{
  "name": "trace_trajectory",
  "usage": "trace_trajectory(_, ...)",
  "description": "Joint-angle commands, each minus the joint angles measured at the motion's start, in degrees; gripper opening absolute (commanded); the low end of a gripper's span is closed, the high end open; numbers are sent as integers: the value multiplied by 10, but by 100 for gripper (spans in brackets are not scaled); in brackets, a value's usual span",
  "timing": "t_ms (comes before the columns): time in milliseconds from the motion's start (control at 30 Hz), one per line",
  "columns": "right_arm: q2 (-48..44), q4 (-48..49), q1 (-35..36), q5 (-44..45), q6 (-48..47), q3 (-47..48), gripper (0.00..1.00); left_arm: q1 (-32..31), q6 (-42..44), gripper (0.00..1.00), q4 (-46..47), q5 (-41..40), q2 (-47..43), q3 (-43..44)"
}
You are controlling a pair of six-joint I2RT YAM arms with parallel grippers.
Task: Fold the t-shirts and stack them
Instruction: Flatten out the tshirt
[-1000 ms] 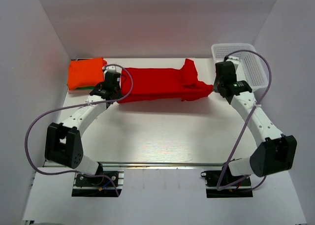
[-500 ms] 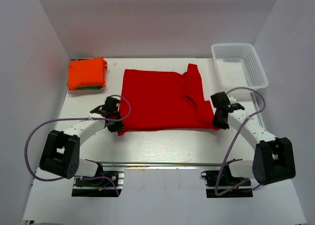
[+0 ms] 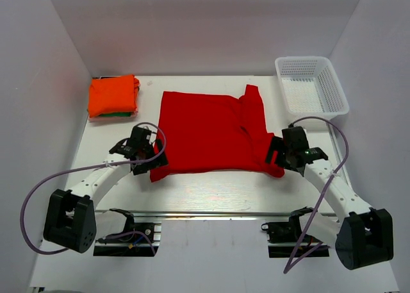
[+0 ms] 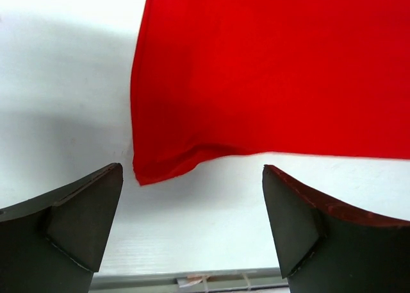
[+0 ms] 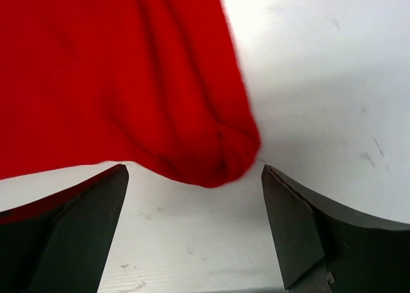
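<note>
The shirt needs to be stretched and spread for folding. My left gripper should next grab the red t-shirt's far corner (image 3: pixel 165 95) on the side of the orange stack.
A bright red t-shirt (image 3: pixel 208 133) lies spread flat in the middle of the table, one sleeve folded across its right side. My left gripper (image 3: pixel 152 159) stands open just off the shirt's near-left corner (image 4: pixel 144 174), nothing between its fingers (image 4: pixel 77 222). Open too, my right gripper (image 3: pixel 275 154) sits at the bunched near-right corner (image 5: pixel 218 158) without touching it. In both wrist views, the left gripper (image 4: pixel 192 222) and the right gripper (image 5: pixel 192 226) frame the red shirt's near corners. A folded orange t-shirt (image 3: pixel 112 95) rests on a green one (image 3: pixel 118 115) at the far left.
A white mesh basket (image 3: pixel 304 59) stands at the far right corner. White walls close in the table on three sides. The metal rail (image 3: pixel 211 213) runs along the near edge, just behind both grippers.
Both grippers drew the red shirt from a bunched strip at the back toward the near edge, spreading it flat. Both then opened and let go of its near corners.
</note>
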Motion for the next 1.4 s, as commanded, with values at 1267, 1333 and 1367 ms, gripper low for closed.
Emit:
trace_trajectory(1267,725,107,37,62,-142,795,82,77,98,100,123,-71,700,798)
trace_trajectory(1333,731,119,37,74,-148,798,80,77,104,100,136,-62,708,798)
trace_trajectory(1367,738,121,35,78,-150,799,78,77,114,100,136,-50,716,798)
